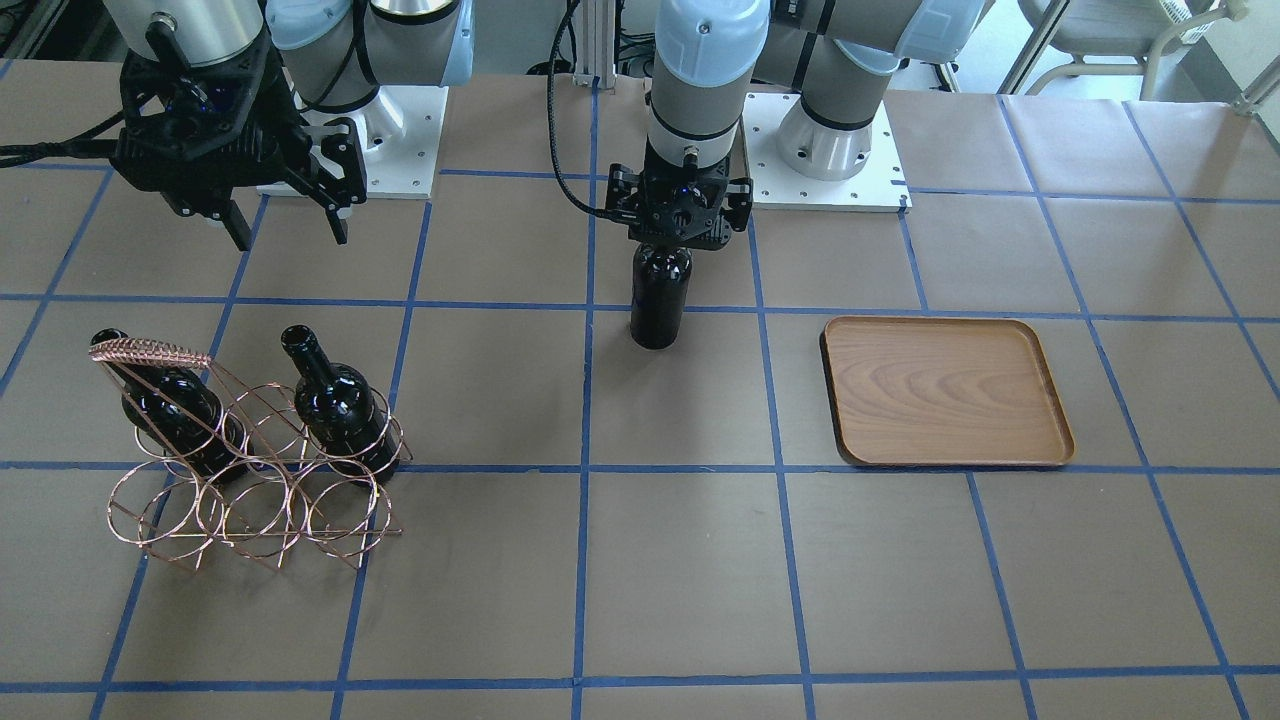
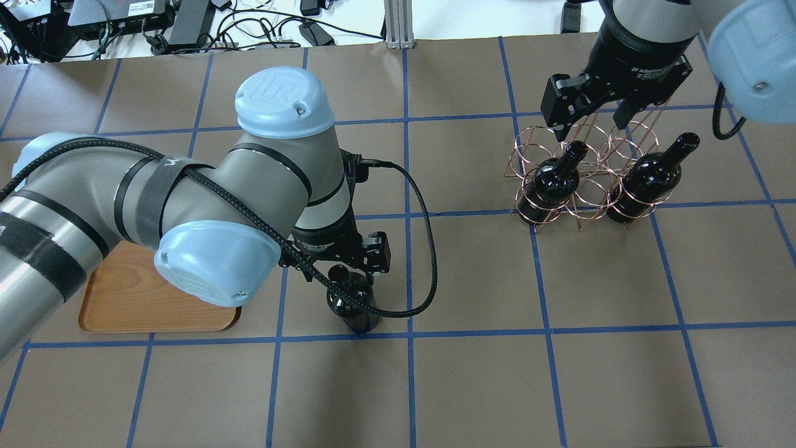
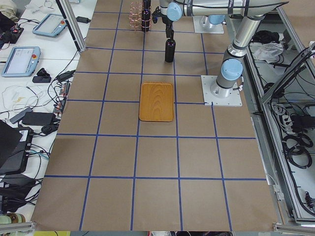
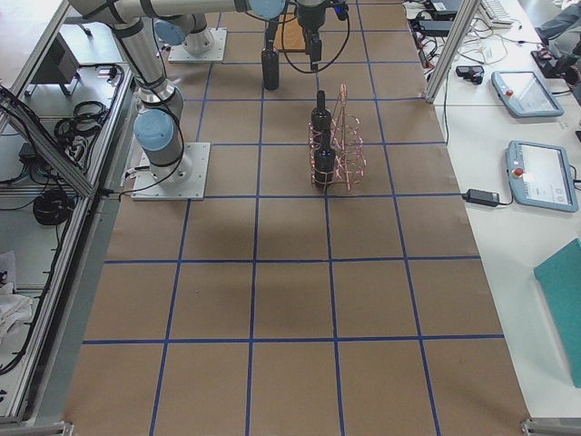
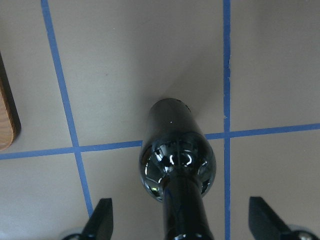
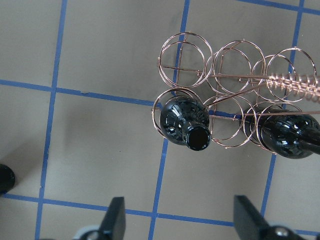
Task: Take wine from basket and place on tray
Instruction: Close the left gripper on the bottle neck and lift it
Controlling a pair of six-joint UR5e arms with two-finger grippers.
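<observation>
My left gripper picks up the near-black bottle by its neck (image 5: 184,209) next, to set the wine on the wooden tray.
One wine bottle (image 1: 658,305) stands upright on the table between the basket and the tray, also in the overhead view (image 2: 354,306). My left gripper (image 1: 662,240) is open around its neck. In the left wrist view both fingers (image 5: 102,220) stand clear of the neck (image 5: 182,215). The copper wire basket (image 1: 250,480) holds two more bottles (image 1: 340,400) (image 1: 170,400). My right gripper (image 1: 292,235) is open and empty above the basket, as the right wrist view (image 6: 182,220) shows. The wooden tray (image 1: 945,390) is empty.
The brown paper table has a blue tape grid. The tray (image 2: 137,298) lies partly under my left arm's elbow in the overhead view. The arm bases (image 1: 830,150) stand at the robot's side of the table. Cables and tablets lie beyond the table's edges.
</observation>
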